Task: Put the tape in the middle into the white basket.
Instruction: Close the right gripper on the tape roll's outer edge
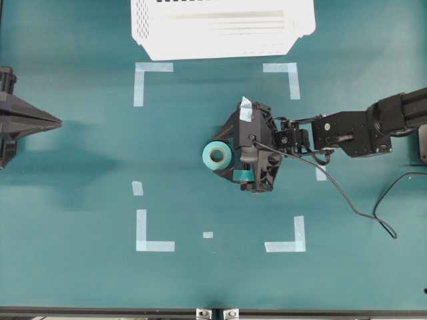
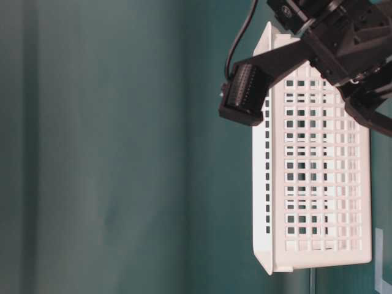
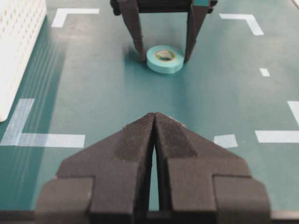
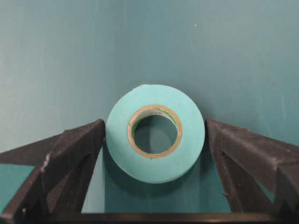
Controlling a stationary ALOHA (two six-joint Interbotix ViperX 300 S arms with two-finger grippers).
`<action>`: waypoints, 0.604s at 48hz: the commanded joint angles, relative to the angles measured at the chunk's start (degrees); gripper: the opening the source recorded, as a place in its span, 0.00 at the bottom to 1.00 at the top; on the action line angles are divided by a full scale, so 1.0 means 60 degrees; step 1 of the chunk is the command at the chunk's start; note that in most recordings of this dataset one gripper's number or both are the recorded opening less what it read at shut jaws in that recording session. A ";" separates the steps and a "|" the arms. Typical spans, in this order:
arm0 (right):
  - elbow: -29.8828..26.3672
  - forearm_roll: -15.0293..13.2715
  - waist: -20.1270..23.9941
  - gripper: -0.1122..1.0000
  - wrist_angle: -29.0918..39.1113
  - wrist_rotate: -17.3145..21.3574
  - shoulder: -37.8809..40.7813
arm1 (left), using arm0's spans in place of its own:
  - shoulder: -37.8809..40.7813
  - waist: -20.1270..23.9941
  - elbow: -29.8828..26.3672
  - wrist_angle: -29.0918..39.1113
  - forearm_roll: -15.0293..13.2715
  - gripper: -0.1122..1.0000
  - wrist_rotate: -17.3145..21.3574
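Note:
My right gripper will close and catch the teal tape roll between its fingers.
The tape [image 1: 217, 155] is a small light-teal roll with a tan core, lying flat on the teal table in the middle of the marked square. My right gripper [image 1: 224, 157] is open and low over it, one finger on each side of the roll. In the right wrist view the tape [image 4: 155, 133] sits between the fingers [image 4: 74, 154], close to both. It also shows in the left wrist view [image 3: 164, 58]. My left gripper [image 3: 154, 116] is shut and empty at the far left [image 1: 59, 122]. The white basket [image 1: 220, 30] stands at the back edge.
Pale-blue tape corner marks [image 1: 152, 67] outline a square around the roll, with small strips [image 1: 137, 188] inside it. A black cable [image 1: 360, 213] trails from the right arm across the table. In the table-level view the basket [image 2: 312, 165] sits behind the right arm.

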 commanded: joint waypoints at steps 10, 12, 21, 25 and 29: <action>-0.0249 0.0000 0.0044 1.00 -0.0073 0.0000 -0.0117 | 0.0117 0.0015 -0.0103 -0.0103 0.0015 0.00 0.0000; -0.0249 0.0000 0.0044 1.00 -0.0073 0.0000 -0.0117 | 0.0103 0.0015 -0.0103 -0.0103 0.0000 0.00 0.0000; -0.0278 -0.0015 0.0029 1.00 -0.0073 0.0000 -0.0103 | 0.0103 0.0015 -0.0117 -0.0103 0.0015 0.00 0.0000; -0.0322 -0.0015 0.0044 1.00 -0.0044 0.0000 -0.0044 | 0.0103 0.0015 -0.0103 -0.0103 0.0015 0.00 0.0000; -0.0381 -0.0015 0.0029 1.00 -0.0015 0.0000 0.0059 | 0.0117 0.0015 -0.0103 -0.0103 0.0015 0.00 0.0000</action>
